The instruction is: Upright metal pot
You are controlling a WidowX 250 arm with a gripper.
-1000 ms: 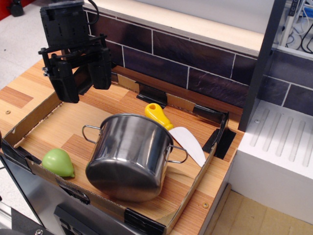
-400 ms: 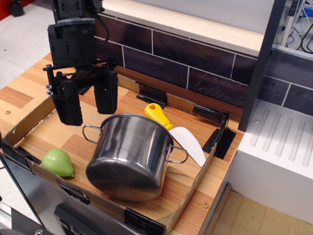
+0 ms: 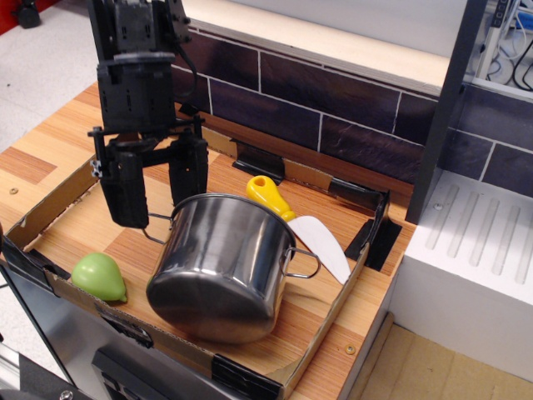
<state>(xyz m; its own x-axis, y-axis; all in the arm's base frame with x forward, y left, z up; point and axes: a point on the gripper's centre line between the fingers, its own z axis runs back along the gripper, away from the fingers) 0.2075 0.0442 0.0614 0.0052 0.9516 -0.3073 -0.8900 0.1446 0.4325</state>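
Note:
I need to grab the tilted metal pot by its rim [image 3: 185, 202] next, so that I can set it upright on the board [image 3: 125, 242].
The metal pot [image 3: 221, 267] is a shiny steel cylinder lying tilted, its closed bottom facing the camera and its rim toward the back. One wire loop handle sticks out at its left [image 3: 154, 229] and one at its right [image 3: 304, 262]. My black gripper [image 3: 160, 200] hangs open just left of and above the pot. Its two fingers straddle the left handle area, the left finger [image 3: 125, 187] over the board and the right finger [image 3: 190, 171] at the pot's upper left edge. It holds nothing.
A green pear-shaped toy [image 3: 98, 276] lies at the front left. A knife with a yellow handle [image 3: 271, 197] and white blade lies behind the pot. All sit on a wooden board with low cardboard walls [image 3: 50, 212]. A tiled wall stands behind, and a white unit [image 3: 475, 267] stands to the right.
My gripper has moved right and down toward the pot's left handle, staying open. The pot, the toy and the knife have not moved.

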